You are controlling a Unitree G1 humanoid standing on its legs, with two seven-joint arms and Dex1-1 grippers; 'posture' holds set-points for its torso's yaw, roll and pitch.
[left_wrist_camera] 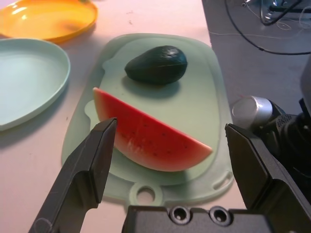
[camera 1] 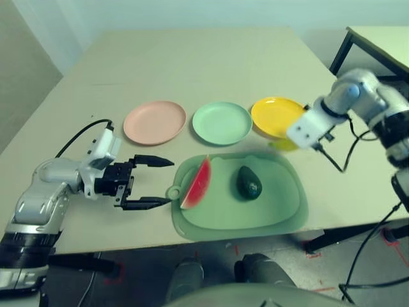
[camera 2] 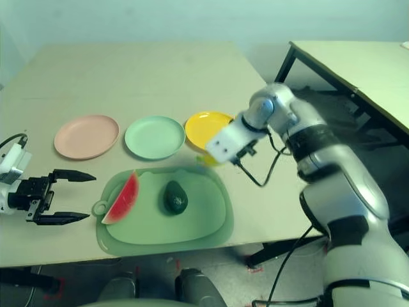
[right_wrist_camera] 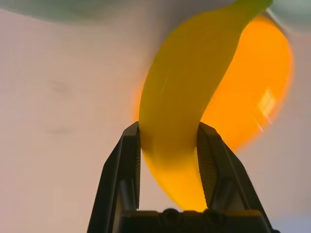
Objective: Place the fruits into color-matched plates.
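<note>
The curved banana (camera 1: pixel 283 145) hangs above and short of the yellow plate, so my right gripper should lower it about 6 cm and move it about 3 cm toward the plate before releasing it.
My right gripper (right_wrist_camera: pixel 168 141) is shut on the curved yellow banana (right_wrist_camera: pixel 189 82) and holds it just above the table at the near edge of the yellow plate (camera 1: pixel 275 115). The red watermelon wedge (camera 1: pixel 197 183) and the dark green avocado (camera 1: pixel 248 181) lie on the pale green cutting mat (camera 1: pixel 281 204). My left gripper (camera 1: pixel 156 182) stands open above the table just left of the mat, fingers pointing at the watermelon (left_wrist_camera: pixel 146 138). The pink plate (camera 1: pixel 154 121) and the mint green plate (camera 1: pixel 222 123) are bare.
The three plates stand in a row behind the mat. A black cable (camera 1: pixel 339 163) hangs from my right wrist. A second table (camera 1: pixel 377 45) stands at the far right, past this table's edge.
</note>
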